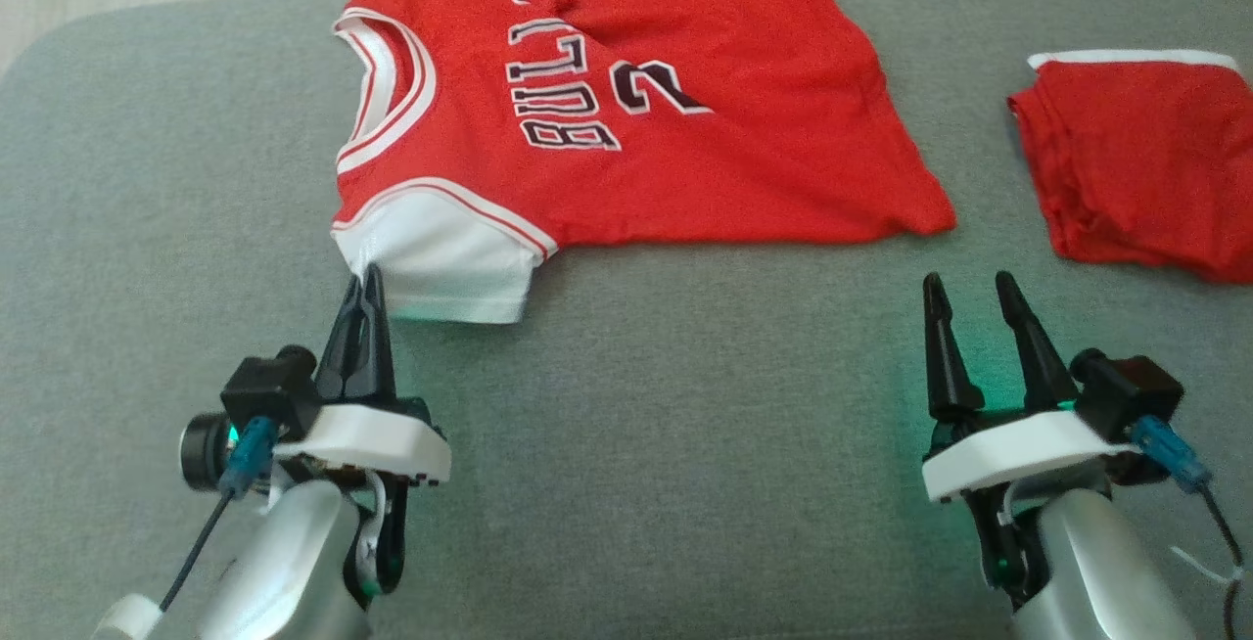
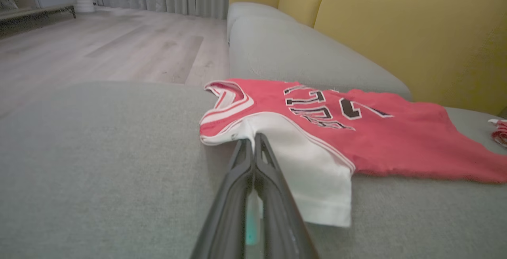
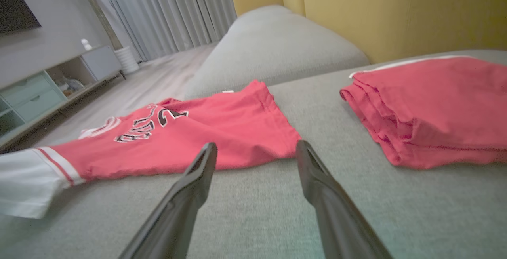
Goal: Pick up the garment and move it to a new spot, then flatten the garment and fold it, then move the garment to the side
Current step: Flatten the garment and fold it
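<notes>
The robot's right gripper should next grab the red jersey's (image 1: 626,131) bottom hem corner (image 1: 940,217), so that the jersey can be straightened and folded.
A red basketball jersey (image 1: 626,131) with black lettering and white sleeves lies spread flat on the grey sofa cushion (image 1: 685,444), neck towards the left. My left gripper (image 1: 367,280) is shut, its tips pinching the near corner of the white sleeve (image 1: 440,263). In the left wrist view the closed left gripper (image 2: 253,137) meets the sleeve edge (image 2: 317,172) of the jersey (image 2: 396,140). My right gripper (image 1: 969,288) stands open over bare cushion, a short way in front of the jersey's hem corner. The right wrist view has the right gripper (image 3: 256,148) just short of the jersey (image 3: 222,132).
A folded red garment (image 1: 1145,160) with a white band lies at the right, and in the right wrist view this folded garment (image 3: 435,104) is ahead to the right. Yellow back cushions (image 2: 416,33) rise behind. Wooden floor (image 2: 99,45) lies beyond the sofa's left edge.
</notes>
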Robot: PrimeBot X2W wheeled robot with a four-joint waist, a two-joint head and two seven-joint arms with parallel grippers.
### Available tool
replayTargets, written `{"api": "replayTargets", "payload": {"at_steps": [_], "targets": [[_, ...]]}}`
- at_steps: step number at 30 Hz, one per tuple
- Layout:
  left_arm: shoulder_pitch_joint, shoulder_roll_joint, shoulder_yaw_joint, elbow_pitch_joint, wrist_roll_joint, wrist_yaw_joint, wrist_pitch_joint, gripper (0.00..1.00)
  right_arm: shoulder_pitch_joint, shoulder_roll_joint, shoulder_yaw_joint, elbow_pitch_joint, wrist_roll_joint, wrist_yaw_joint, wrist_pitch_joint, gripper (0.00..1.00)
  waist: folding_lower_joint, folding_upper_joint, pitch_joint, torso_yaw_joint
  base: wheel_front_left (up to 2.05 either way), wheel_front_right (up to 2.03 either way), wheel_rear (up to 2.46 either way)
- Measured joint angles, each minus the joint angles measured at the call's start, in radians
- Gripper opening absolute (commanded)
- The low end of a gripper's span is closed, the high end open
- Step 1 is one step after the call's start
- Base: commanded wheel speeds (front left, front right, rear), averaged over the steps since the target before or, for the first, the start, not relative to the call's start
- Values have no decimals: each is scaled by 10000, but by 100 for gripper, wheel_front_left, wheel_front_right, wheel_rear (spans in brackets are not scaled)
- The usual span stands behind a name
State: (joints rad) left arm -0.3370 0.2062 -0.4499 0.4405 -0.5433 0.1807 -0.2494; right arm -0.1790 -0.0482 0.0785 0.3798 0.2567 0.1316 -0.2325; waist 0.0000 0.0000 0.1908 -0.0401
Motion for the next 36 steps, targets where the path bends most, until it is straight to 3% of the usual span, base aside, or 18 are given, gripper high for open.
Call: {"api": "replayTargets", "payload": {"at_steps": [8, 21, 30, 31, 32, 33, 36], "targets": [[537, -295, 802, -1260, 874, 23, -4, 0, -761, 6, -619, 1204, -518, 0, 577, 100, 0, 0, 36, 358, 0, 0, 0], [714, -997, 1335, -1524, 1875, -905, -29, 0, -2957, -2, -1532, 4464, -397, 0, 729, 100, 0, 0, 475, 864, 0, 0, 0], [707, -1289, 1643, -1507, 2205, -1294, -29, 0, -4368, -77, -1764, 6391, -1114, 0, 270, 100, 0, 0, 711, 1026, 0, 0, 0], [707, -1310, 1676, -1498, 2211, -1298, -29, 0, -4468, -88, -1764, 6554, -1129, 0, 207, 85, 1, 0, 708, 1031, 0, 0, 0], [707, -1338, 1728, -1480, 2261, -1373, -29, 0, -4544, -102, -1760, 6704, -1154, 0, 167, 26, 0, 0, 697, 1034, 0, 0, 0], [707, -1363, 1814, -1457, 2291, -1409, -29, 0, -4600, -125, -1732, 6817, -1160, 0, 109, 0, 1, 0, 675, 1030, 0, 0, 0], [709, -1404, 2002, -1333, 2295, -1471, -29, 0, -4660, -151, -1448, 7037, -918, 0, -12, 0, 1, 0, 550, 986, 0, 0, 0]]}}
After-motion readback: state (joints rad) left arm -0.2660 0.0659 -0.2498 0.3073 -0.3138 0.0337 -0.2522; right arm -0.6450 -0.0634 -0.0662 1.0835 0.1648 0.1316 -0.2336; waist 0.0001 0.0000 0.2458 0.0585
